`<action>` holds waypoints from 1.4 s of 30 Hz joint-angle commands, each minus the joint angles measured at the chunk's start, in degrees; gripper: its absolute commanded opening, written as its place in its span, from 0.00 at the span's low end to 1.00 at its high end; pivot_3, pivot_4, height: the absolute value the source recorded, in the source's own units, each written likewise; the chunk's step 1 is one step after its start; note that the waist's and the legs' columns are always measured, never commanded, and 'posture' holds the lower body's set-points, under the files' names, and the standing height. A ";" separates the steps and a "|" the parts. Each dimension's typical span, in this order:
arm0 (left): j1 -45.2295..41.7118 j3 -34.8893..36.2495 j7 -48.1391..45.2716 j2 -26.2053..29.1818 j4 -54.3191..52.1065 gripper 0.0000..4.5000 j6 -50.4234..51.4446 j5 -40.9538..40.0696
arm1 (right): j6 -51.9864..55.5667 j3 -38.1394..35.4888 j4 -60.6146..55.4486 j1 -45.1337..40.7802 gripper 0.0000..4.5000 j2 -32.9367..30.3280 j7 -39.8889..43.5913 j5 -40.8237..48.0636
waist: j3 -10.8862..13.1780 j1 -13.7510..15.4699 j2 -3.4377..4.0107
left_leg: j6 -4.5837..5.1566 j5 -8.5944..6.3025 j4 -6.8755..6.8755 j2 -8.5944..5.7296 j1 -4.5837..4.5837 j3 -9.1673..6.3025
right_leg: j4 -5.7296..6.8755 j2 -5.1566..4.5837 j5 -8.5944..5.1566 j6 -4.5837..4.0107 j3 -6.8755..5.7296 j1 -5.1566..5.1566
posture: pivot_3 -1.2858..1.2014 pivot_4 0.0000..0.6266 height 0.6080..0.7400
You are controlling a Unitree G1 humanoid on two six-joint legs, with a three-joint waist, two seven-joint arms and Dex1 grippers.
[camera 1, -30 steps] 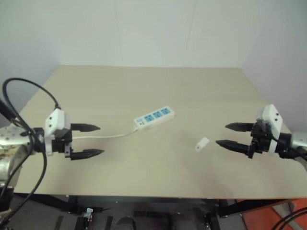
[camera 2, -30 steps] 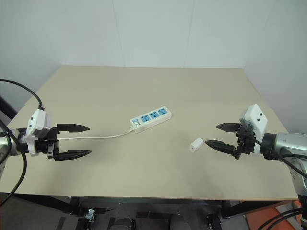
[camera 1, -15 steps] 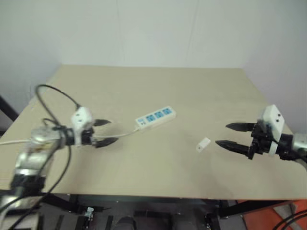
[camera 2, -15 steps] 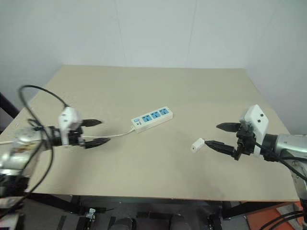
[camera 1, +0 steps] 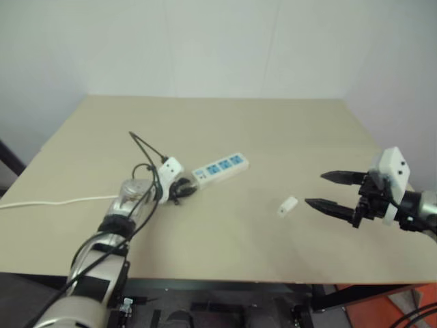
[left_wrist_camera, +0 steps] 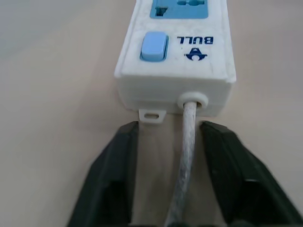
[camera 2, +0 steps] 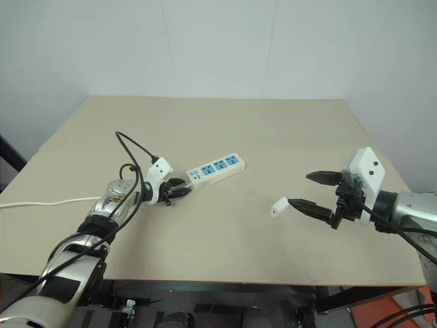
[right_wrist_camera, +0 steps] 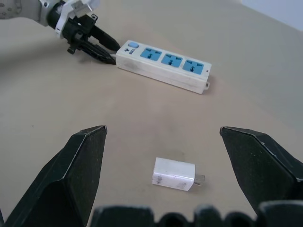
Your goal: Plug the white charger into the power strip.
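My right gripper is going to grab the charger next by the flat sides of its white body [camera 1: 287, 206] [right_wrist_camera: 173, 174]. The charger's metal pins stick out at one end.
The power strip [camera 2: 217, 169] lies aslant at the table's middle, its three blue socket faces up. My left gripper [camera 2: 179, 191] is low at its switch end. In the left wrist view its fingers [left_wrist_camera: 116, 165] stand a little apart on either side of the strip's cord [left_wrist_camera: 187, 142], with gaps showing. The white charger [camera 2: 278, 206] lies on its side on the table, right of the strip, its prongs [right_wrist_camera: 200, 179] sticking out. My right gripper [camera 2: 299, 188] hovers wide open just right of the charger and holds nothing.
The thin white cord [camera 2: 41, 202] trails over the table [camera 2: 225, 123] to its left edge. A black cable [camera 2: 130, 147] loops above my left wrist. A white wall rises behind the table's far edge.
My left gripper has swept forward and to the right, down to the strip's switch end, and its fingers have narrowed around the cord. The right gripper has stayed put.
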 commanded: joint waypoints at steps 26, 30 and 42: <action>24.11 12.30 -2.24 5.42 -46.60 0.98 9.11 -14.98 | -1.86 -0.63 -1.49 -1.04 1.00 -0.02 -0.34 0.33 | 0.00 0.92 0.01 | 0.05 -0.04 0.01 0.03 -0.16 0.05 | -0.05 -0.04 0.06 -0.13 0.02 -0.14 | 0.52 0.24 1.00; 21.50 8.77 -3.05 2.77 -38.92 0.98 4.45 -12.32 | -1.58 -0.39 -2.13 -1.55 1.00 0.44 -1.17 0.67 | 0.00 0.81 0.01 | 0.05 -0.04 -0.01 0.03 -0.11 0.07 | -0.04 0.00 0.06 -0.14 0.05 -0.14 | 0.52 0.24 1.00; 15.19 4.29 -3.61 -3.39 -18.99 0.98 -6.43 -6.55 | -1.21 -0.07 -3.44 -1.90 1.00 1.41 -2.04 1.60 | 0.01 1.05 -0.01 | 0.05 -0.04 0.00 0.01 -0.17 0.06 | -0.06 -0.02 0.12 -0.24 0.04 -0.16 | 0.52 0.24 1.00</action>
